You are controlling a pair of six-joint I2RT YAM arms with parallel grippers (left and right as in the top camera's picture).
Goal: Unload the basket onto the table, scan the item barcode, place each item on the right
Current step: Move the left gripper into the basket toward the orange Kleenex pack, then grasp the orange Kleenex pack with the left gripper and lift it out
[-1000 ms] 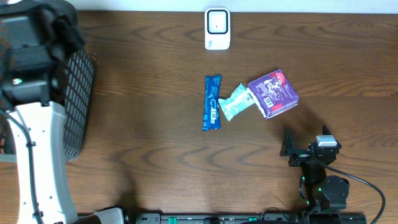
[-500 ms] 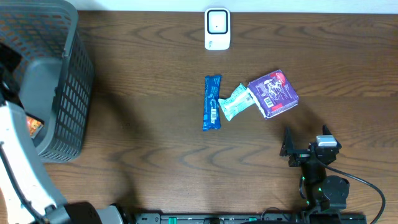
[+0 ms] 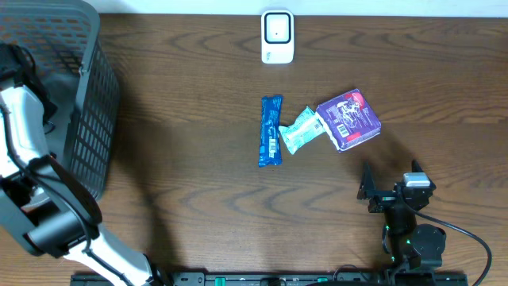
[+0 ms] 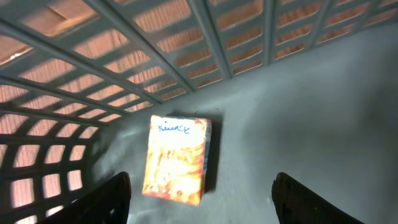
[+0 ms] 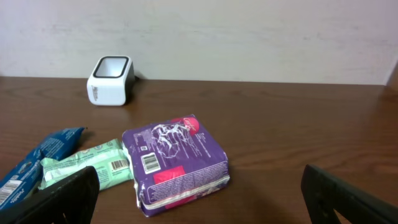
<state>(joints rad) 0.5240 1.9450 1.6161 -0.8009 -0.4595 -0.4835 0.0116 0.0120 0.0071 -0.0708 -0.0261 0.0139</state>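
I need to grab the orange box next with my left gripper, at the end away from its lettering [image 4: 174, 185], so the rest stays exposed for barcode scanning.
An orange box [image 4: 177, 158] lies flat on the grey floor of the basket [image 4: 311, 112]. My left gripper [image 4: 208, 202] hangs open above it, and the box sits just inside the left finger. The white barcode scanner [image 3: 277, 36] stands at the table's far edge. A blue bar [image 3: 271, 131], a green pack [image 3: 302, 129] and a purple pack [image 3: 348, 119] lie mid-table. My right gripper [image 5: 205, 196] rests open near the front edge, facing the purple pack [image 5: 174, 162], whose barcode label faces up. Nothing is held.
The dark mesh basket [image 3: 87, 119] takes up the table's left end, with my left arm [image 3: 24, 119] reaching into it. The right arm's base [image 3: 413, 230] sits at the front right. Bare wood lies between the basket and the items.
The left arm has lowered into the basket. The right arm and the table items have not moved.
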